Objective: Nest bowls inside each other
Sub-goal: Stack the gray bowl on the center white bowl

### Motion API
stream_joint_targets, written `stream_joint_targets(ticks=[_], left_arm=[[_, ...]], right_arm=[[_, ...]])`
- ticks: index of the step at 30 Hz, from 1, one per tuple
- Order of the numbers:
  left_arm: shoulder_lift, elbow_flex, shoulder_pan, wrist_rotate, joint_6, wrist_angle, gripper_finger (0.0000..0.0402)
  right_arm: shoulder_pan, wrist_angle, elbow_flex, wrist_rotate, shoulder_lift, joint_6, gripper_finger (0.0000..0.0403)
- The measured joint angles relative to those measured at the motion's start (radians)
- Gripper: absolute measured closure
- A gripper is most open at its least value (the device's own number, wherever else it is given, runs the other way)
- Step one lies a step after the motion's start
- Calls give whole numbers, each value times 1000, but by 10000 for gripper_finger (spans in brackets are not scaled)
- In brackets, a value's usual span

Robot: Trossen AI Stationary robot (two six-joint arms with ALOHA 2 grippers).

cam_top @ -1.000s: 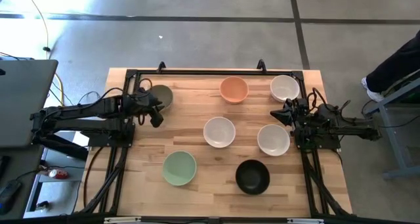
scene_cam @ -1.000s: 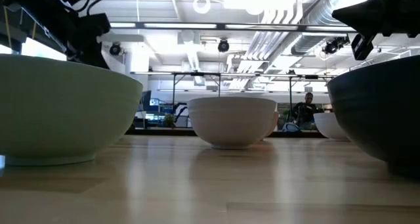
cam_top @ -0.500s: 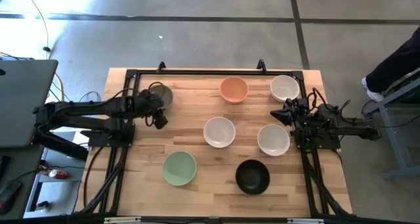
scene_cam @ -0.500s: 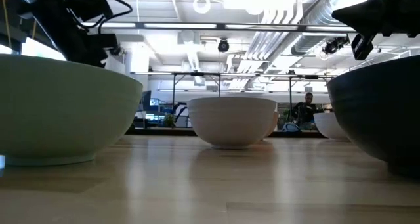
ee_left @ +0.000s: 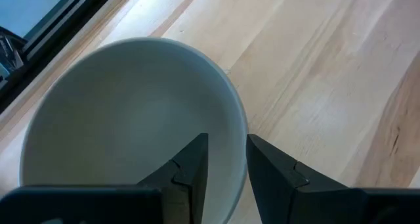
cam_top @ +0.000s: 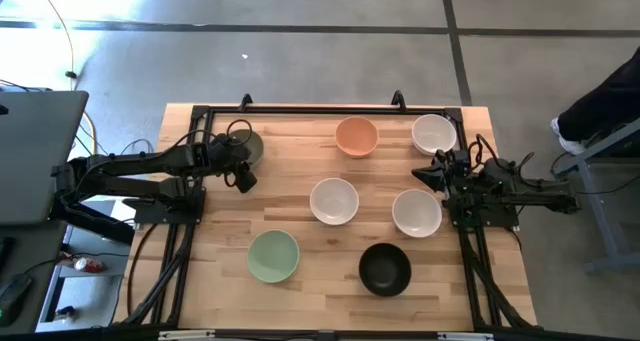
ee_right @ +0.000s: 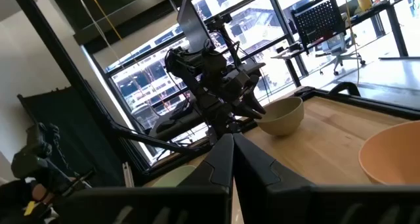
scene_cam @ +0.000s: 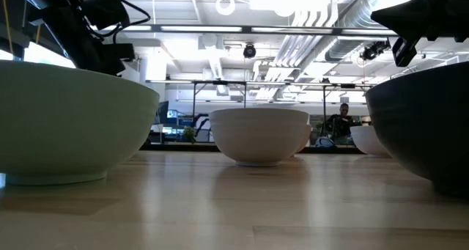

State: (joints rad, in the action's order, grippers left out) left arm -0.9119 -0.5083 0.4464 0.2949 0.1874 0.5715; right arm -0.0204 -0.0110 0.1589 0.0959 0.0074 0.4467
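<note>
The olive bowl needs to be nested inside the middle white bowl (cam_top: 334, 201), so the left gripper should grab the olive bowl by its rim (cam_top: 256, 162) next.
Seven bowls sit apart on their bases on the wooden table (cam_top: 300, 151): olive green (cam_top: 247, 141) at the far left, peach (cam_top: 357, 136), three white (cam_top: 433, 133) (cam_top: 334, 201) (cam_top: 416, 213), mint (cam_top: 273, 256) and black (cam_top: 385, 268). My left gripper (cam_top: 244, 175) is at the olive bowl's near side, open. In the left wrist view it (ee_left: 226, 168) straddles the olive bowl (ee_left: 125, 112), one finger inside and one outside. My right gripper (cam_top: 432, 176) waits shut by the right edge, between two white bowls. My left gripper comes from above at the olive bowl's rim (ee_left: 237, 129), on its near side, with one finger (ee_left: 193, 161) inside the bowl and the other (ee_left: 266, 165) outside. The bowl stands upright on the table. Whether the fingers touch the rim, I cannot tell.
Black frame rails (cam_top: 300, 111) run along the table's far and side edges. Bare wood lies between the olive bowl and the middle white bowl. In the low view the mint bowl (scene_cam: 66, 125) and black bowl (scene_cam: 425, 125) stand close at the near edge.
My left gripper has moved a short way toward the table's right and near edges, along the olive bowl's near side. No bowl has moved.
</note>
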Motion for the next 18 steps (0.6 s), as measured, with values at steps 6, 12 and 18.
stream_joint_targets(ticks=[6, 12, 18], left_arm=[[0, 0, 31, -71, 0, 1, 307], [-20, 0, 34, -113, 3, 2, 307], [-83, 0, 34, -127, 18, 1, 307]], right_arm=[[0, 0, 0, -13, 0, 0, 402], [0, -1, 0, -21, 0, -1, 402], [0, -1, 0, -21, 0, -1, 402]])
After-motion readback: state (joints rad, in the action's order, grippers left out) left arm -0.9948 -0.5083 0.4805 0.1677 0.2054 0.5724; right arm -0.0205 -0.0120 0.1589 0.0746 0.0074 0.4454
